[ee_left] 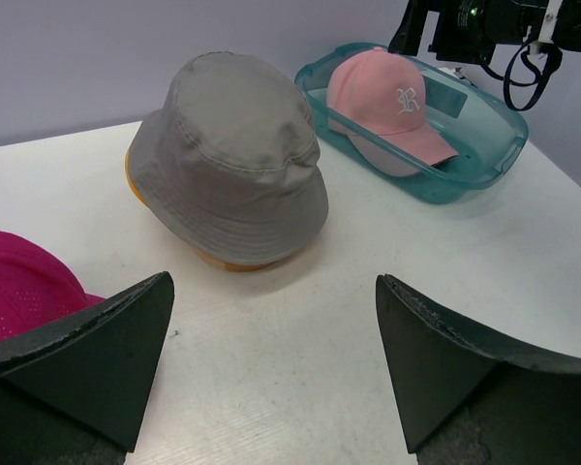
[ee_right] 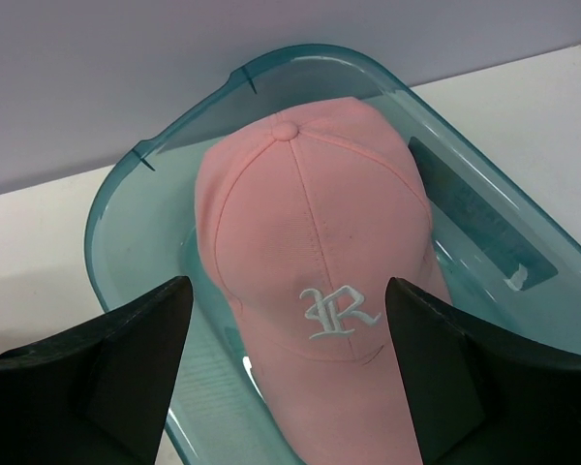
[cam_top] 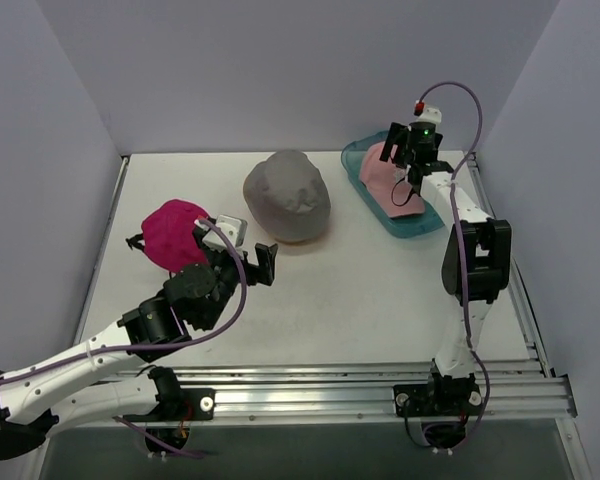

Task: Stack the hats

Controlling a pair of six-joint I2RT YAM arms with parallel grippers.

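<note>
My right gripper grabs the pink cap's front at its letter next, leaving its back for my left gripper, to stack it over the magenta cap.
A grey bucket hat sits at the table's middle back, over a mustard yellow hat whose rim shows beneath it. A magenta cap lies at the left, also at the left edge of the left wrist view. A pale pink cap with a white letter lies in a teal tray. My left gripper is open and empty, between the magenta cap and the grey hat, high above the table. My right gripper is open just above the pink cap, fingers either side of its front.
The teal tray's rim rings the pink cap at the back right corner. Purple-grey walls close the table at left, back and right. A metal rail runs along the near edge. The right arm's wrist hangs over the tray.
</note>
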